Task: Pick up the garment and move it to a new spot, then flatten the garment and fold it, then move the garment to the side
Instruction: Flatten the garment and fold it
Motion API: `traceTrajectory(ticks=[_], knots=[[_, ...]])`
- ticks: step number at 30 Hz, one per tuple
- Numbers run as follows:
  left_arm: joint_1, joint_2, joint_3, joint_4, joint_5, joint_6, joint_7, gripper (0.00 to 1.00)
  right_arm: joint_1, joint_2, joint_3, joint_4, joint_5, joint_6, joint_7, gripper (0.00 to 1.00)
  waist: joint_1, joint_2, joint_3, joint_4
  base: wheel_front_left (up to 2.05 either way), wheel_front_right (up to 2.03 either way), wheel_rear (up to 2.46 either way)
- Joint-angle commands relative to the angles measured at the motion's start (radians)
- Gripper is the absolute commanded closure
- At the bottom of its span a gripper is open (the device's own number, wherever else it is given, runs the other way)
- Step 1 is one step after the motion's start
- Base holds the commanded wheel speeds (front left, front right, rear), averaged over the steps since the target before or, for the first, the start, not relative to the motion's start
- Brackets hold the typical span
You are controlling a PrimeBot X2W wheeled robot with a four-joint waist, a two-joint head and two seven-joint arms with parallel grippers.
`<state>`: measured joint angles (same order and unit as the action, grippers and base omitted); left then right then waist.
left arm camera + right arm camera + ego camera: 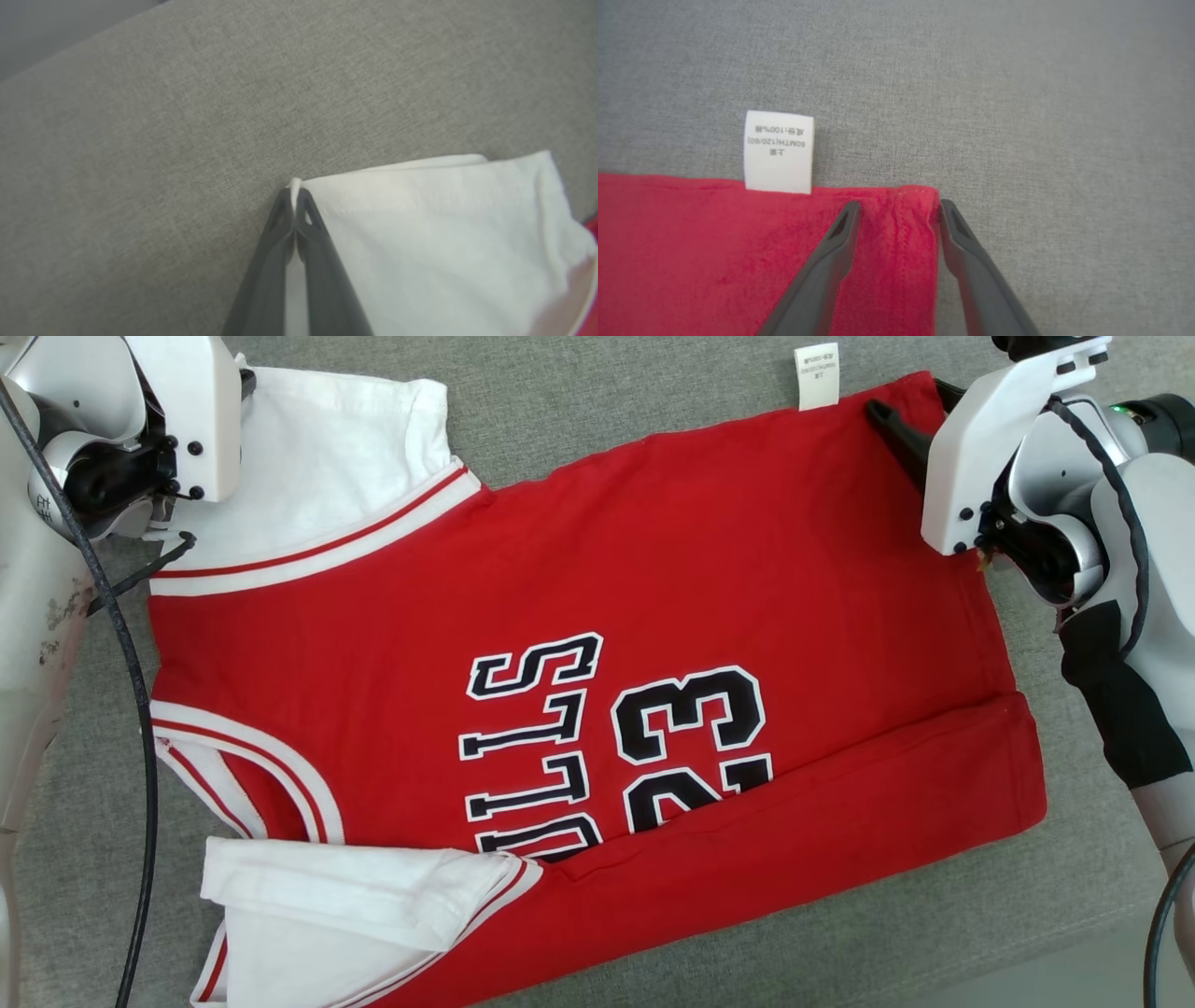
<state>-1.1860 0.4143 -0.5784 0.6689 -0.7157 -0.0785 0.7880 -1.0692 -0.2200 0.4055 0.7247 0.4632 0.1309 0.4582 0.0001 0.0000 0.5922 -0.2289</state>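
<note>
The right gripper grabs the jersey by its red hem corner [920, 394] [915, 204] next, where the jersey's edge bunches up slightly, since the jersey's near side is already folded over and its far side still lies unfolded.
The garment [653, 569], a red jersey with white sleeves and dark "23" lettering, lies spread on a grey cloth surface [597, 411]. In the left wrist view my left gripper [295, 196] is shut on the corner of the far white sleeve [444, 242], which pokes out between the fingertips. That sleeve [327, 457] lies at the top left in the head view. My right gripper [899, 207] is open, its fingers straddling the jersey's red hem corner [917, 200] and resting close on either side. A white care label [779, 151] sticks out of the hem beside it.
A second white sleeve [355, 915] is folded over at the jersey's near left. A black cable [140, 709] hangs down the left side. The grey surface ends at the lower right [1074, 933] and, in the left wrist view, at the upper left [70, 51].
</note>
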Motion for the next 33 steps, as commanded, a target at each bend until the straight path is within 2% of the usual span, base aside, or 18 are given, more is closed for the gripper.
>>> traceTrajectory(ticks=[1, 2, 3, 4, 8, 12, 18, 25, 30, 33], knots=[[0.015, 0.001, -0.013, 0.012, -0.005, -0.006, 0.015, 1.0, -0.013, -0.007, 0.004, 0.018, -0.009, 0.0, -0.013, 0.27, -0.0001, 0.0, 0.001, 0.005, 0.0, 0.0, 0.0], [0.015, 0.001, -0.014, 0.011, -0.004, -0.006, 0.016, 1.0, -0.017, -0.006, 0.008, 0.025, -0.008, 0.0, -0.016, 0.54, -0.0001, 0.0, 0.002, 0.007, 0.0, 0.0, 0.0], [0.015, 0.002, -0.015, 0.01, -0.004, -0.006, 0.016, 1.0, -0.021, -0.005, 0.012, 0.031, -0.007, 0.0, -0.018, 0.67, -0.0001, 0.0, 0.002, 0.008, 0.0, 0.0, 0.0], [0.016, 0.001, -0.016, 0.01, -0.006, -0.007, 0.016, 1.0, -0.024, -0.005, 0.014, 0.039, -0.007, 0.0, -0.019, 0.98, -0.0001, 0.0, 0.002, 0.01, 0.0, 0.0, 0.0], [0.016, 0.006, -0.02, -0.004, 0.004, -0.011, -0.015, 1.0, -0.053, -0.011, 0.013, 0.053, -0.016, 0.0, -0.058, 1.0, -0.0001, 0.0, 0.001, 0.018, 0.0, 0.0, 0.0], [-0.016, 0.019, -0.019, -0.036, 0.044, -0.024, -0.155, 1.0, -0.077, -0.019, -0.008, 0.073, -0.026, 0.0, -0.129, 1.0, -0.0001, 0.0, -0.004, 0.031, 0.0, 0.0, 0.0], [-0.054, 0.018, -0.027, -0.009, 0.086, -0.037, -0.329, 1.0, -0.104, -0.023, -0.032, 0.13, -0.026, 0.0, -0.224, 1.0, -0.0001, 0.0, -0.024, 0.06, 0.0, 0.0, 0.0], [-0.08, -0.006, -0.041, 0.036, 0.086, -0.045, -0.435, 1.0, -0.121, -0.04, -0.036, 0.185, 0.0, 0.0, -0.295, 1.0, -0.0001, 0.0, -0.051, 0.097, 0.0, 0.0, 0.0], [-0.059, -0.009, -0.068, 0.026, 0.079, -0.05, -0.518, 1.0, -0.096, -0.068, -0.022, 0.202, 0.062, 0.0, -0.338, 1.0, -0.0001, 0.0, -0.083, 0.133, 0.0, 0.0, 0.0], [-0.03, 0.008, -0.105, -0.01, 0.097, -0.05, -0.575, 1.0, -0.064, -0.102, -0.014, 0.201, 0.119, 0.0, -0.337, 1.0, -0.0001, 0.0, -0.108, 0.156, 0.0, 0.0, 0.0]])
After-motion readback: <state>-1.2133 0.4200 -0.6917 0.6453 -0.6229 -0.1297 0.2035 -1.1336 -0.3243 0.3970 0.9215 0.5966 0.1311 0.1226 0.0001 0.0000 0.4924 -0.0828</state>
